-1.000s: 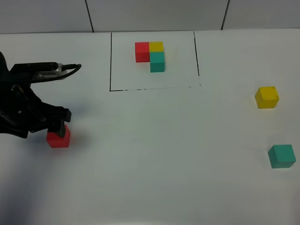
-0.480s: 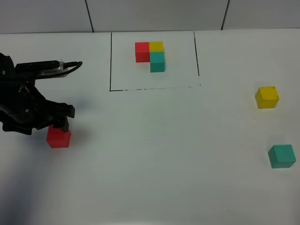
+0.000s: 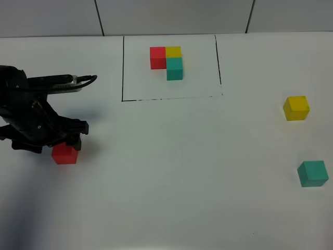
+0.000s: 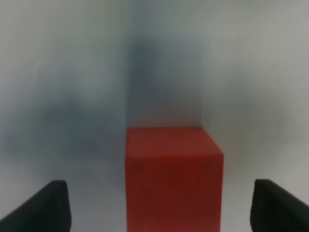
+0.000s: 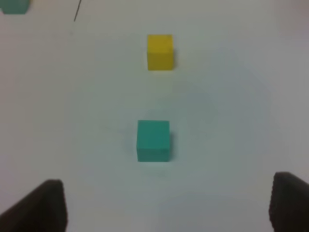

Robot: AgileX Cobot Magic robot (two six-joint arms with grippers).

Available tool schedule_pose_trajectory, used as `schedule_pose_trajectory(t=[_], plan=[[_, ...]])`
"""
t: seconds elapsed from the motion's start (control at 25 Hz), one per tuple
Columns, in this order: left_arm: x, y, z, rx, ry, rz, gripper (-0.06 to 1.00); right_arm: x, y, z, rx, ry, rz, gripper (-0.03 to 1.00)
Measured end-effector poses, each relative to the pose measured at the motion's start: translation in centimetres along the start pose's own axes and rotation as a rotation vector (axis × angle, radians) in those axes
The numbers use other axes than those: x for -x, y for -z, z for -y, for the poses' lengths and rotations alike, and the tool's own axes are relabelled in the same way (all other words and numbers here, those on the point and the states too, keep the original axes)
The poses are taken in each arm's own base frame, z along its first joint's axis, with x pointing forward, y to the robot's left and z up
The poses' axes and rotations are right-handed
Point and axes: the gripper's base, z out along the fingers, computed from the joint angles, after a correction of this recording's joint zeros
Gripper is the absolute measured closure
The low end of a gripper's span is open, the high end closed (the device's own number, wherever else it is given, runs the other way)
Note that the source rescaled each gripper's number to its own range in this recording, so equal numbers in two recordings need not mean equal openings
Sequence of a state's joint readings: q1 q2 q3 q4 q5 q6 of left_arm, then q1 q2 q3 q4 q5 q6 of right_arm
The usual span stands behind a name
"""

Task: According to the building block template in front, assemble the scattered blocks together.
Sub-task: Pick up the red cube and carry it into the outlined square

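The scattered red cube should be grabbed next by its opposite sides with my left gripper, so that I can start building the copy of the template.
The building block template [image 3: 167, 61] is a joined red, yellow and teal trio inside a black drawn frame at the back middle. The scattered red cube [image 3: 64, 155] lies at the left. My left gripper [image 3: 69, 141] hangs over it. In the left wrist view the red cube [image 4: 174, 174] sits between the wide-open fingertips of the left gripper [image 4: 159, 208], which do not touch it. The yellow cube [image 3: 296, 108] and teal cube [image 3: 312, 173] lie at the right. My right gripper [image 5: 169, 208] is open and empty, short of the teal cube [image 5: 153, 140] and yellow cube [image 5: 160, 51].
The white table [image 3: 171, 172] spans the whole view, with a grey wall along its back edge. The black frame line [image 3: 123, 67] runs left of the template. The right arm does not show in the exterior high view.
My left arm has shifted a little to the right and settled lower over the red cube. The cubes have not moved.
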State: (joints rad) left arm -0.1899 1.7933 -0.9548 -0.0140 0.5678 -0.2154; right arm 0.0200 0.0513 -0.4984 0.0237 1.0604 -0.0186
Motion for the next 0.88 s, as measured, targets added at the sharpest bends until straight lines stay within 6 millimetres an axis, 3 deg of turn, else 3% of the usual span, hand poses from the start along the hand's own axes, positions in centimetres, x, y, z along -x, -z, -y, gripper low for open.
schedule_pose_trajectory(t=[0.36,0.44,0.52,0.56,0.68,0.72,0.88], plan=[[0.0,-2.9,0.0,0.013,0.002,-0.055,-0.01,0.0,0.0,0.0,0.003,0.002,0.0,0.25],[0.0,-3.2,0.0,0.014,0.002,-0.062,0.03,0.0,0.0,0.0,0.003,0.002,0.0,0.25],[0.0,-3.2,0.0,0.016,0.001,-0.063,0.18,0.0,0.0,0.0,0.003,0.002,0.0,0.25],[0.0,-3.2,0.0,0.016,0.001,-0.065,0.3,0.0,0.0,0.0,0.003,0.002,0.0,0.25],[-0.1,-3.2,-0.1,0.017,0.002,-0.071,0.87,0.0,0.0,0.0,0.003,0.002,0.001,0.25],[-0.1,-3.2,-0.1,0.017,0.002,-0.074,0.94,0.0,0.0,0.0,0.003,0.002,0.001,0.25],[-0.3,-3.2,-0.1,0.021,-0.009,-0.091,0.94,0.0,0.0,0.0,0.003,0.002,0.001,0.25]])
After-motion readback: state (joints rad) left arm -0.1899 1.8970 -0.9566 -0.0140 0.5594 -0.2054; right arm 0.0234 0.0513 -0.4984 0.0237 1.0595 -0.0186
